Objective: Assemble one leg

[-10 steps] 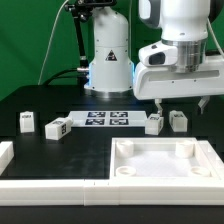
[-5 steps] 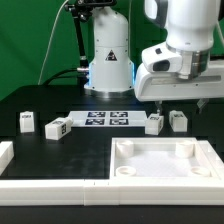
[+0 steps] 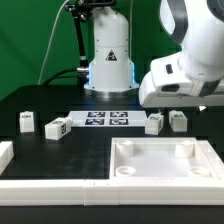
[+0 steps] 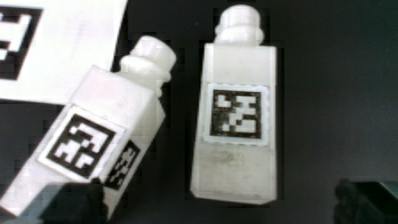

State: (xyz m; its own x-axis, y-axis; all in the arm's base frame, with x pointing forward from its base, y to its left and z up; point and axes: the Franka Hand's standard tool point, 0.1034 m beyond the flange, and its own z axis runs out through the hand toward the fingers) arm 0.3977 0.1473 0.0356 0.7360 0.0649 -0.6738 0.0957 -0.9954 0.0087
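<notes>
My gripper's fingers are still above the leg's sides, so it is too early to close. My gripper first lowers to the straight leg (image 3: 178,121), then closes on it.
Four small white legs with tags lie on the black table in the exterior view: two at the left (image 3: 26,122) (image 3: 57,127) and two at the right (image 3: 153,123) (image 3: 178,120). The arm's white hand (image 3: 185,82) hangs above the right pair. In the wrist view those two legs lie side by side, one straight (image 4: 240,110) and one slanted (image 4: 107,130), each with a rounded peg at one end. My gripper (image 4: 205,208) is open and holds nothing. Its dark fingertips (image 4: 45,205) show wide apart at the picture's edge, above the legs and touching neither.
The marker board (image 3: 105,119) lies between the two pairs of legs; its corner shows in the wrist view (image 4: 22,45). The large white tray-like piece with corner sockets (image 3: 165,175) sits at the front right. White rails (image 3: 50,187) border the table's front edge.
The hand has shifted to the exterior view's right and nearer the camera, over the right pair of legs. The legs have not moved.
</notes>
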